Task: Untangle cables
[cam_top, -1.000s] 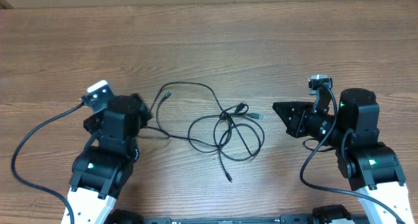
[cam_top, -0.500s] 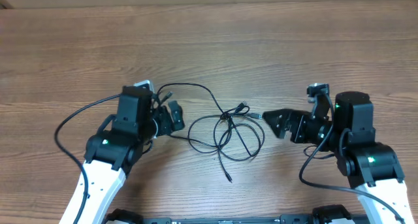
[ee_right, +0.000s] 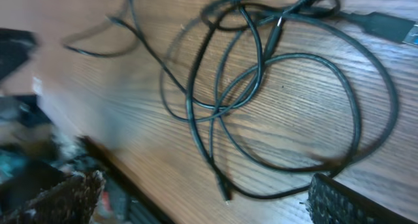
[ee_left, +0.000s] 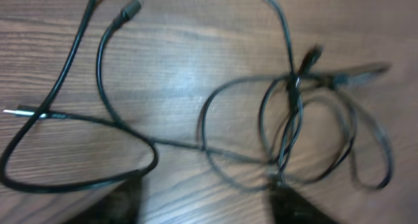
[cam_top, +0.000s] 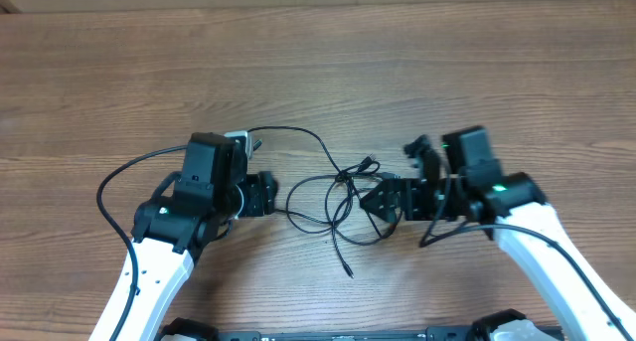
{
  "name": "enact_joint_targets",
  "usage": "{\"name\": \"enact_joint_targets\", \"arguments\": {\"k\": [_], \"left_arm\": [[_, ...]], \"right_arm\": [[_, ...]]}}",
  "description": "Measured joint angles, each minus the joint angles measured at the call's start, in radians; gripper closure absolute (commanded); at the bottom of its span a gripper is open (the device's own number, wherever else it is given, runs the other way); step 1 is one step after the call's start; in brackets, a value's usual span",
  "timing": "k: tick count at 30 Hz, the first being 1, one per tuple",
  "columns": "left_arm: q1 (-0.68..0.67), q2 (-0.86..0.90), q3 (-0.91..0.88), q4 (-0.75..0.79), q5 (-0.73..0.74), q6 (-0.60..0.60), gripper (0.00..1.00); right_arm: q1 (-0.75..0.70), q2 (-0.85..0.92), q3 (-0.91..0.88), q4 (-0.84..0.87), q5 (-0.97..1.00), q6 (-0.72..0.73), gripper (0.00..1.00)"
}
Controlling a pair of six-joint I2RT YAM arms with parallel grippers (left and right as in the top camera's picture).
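My right gripper is to untangle one cable. It should next grab that cable by its outer loop (cam_top: 386, 237) (ee_right: 305, 186) and leave the plugs free.
The cables (cam_top: 343, 197) are thin black cords lying in a loose tangle of overlapping loops at the middle of the table. One strand arcs off to a plug end (cam_top: 253, 140) at the upper left. My left gripper (cam_top: 260, 195) sits at the tangle's left edge, its fingers apart with bare wood between them in the left wrist view (ee_left: 209, 208). A cable loop (ee_left: 150, 162) passes just beside its left finger. My right gripper (cam_top: 383, 197) is low over the tangle's right side and stands open (ee_right: 202, 194), with cable loops (ee_right: 261, 87) and a loose tip (ee_right: 225, 198) between its fingers.
A thicker black robot cable (cam_top: 114, 187) curves out to the left of the left arm. The wooden table (cam_top: 318, 73) stretches back behind the cords. A USB plug (ee_right: 392, 27) lies at the tangle's right end.
Both arms have swung in towards the tangle. The right gripper opened and moved left over the loops. The left gripper's fingers have drawn somewhat closer together.
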Motion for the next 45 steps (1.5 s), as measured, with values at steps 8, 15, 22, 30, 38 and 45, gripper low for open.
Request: {"name": "enact_joint_targets", "arguments": {"k": [8, 15, 22, 30, 38, 45], "left_arm": [[0.000, -0.130, 0.000, -0.081, -0.067, 0.093, 0.00], [0.000, -0.193, 0.000, -0.090, -0.129, 0.104, 0.00], [0.000, -0.157, 0.000, -0.100, -0.141, 0.104, 0.00], [0.000, -0.123, 0.000, -0.113, -0.144, 0.104, 0.00], [0.000, -0.122, 0.000, -0.122, -0.144, 0.104, 0.00], [0.000, -0.122, 0.000, -0.122, -0.144, 0.104, 0.00]], "right_arm": [[0.144, 0.247, 0.000, 0.057, 0.084, 0.012, 0.96], [0.144, 0.230, 0.027, -0.007, 0.087, 0.045, 0.96], [0.144, 0.071, 0.322, -0.229, 0.142, 0.053, 0.96], [0.144, -0.136, 0.804, -0.301, 0.253, 0.056, 0.96], [0.144, -0.193, 1.086, -0.303, 0.388, 0.056, 0.96], [0.144, -0.138, 1.094, -0.428, 0.436, 0.056, 0.96]]}}
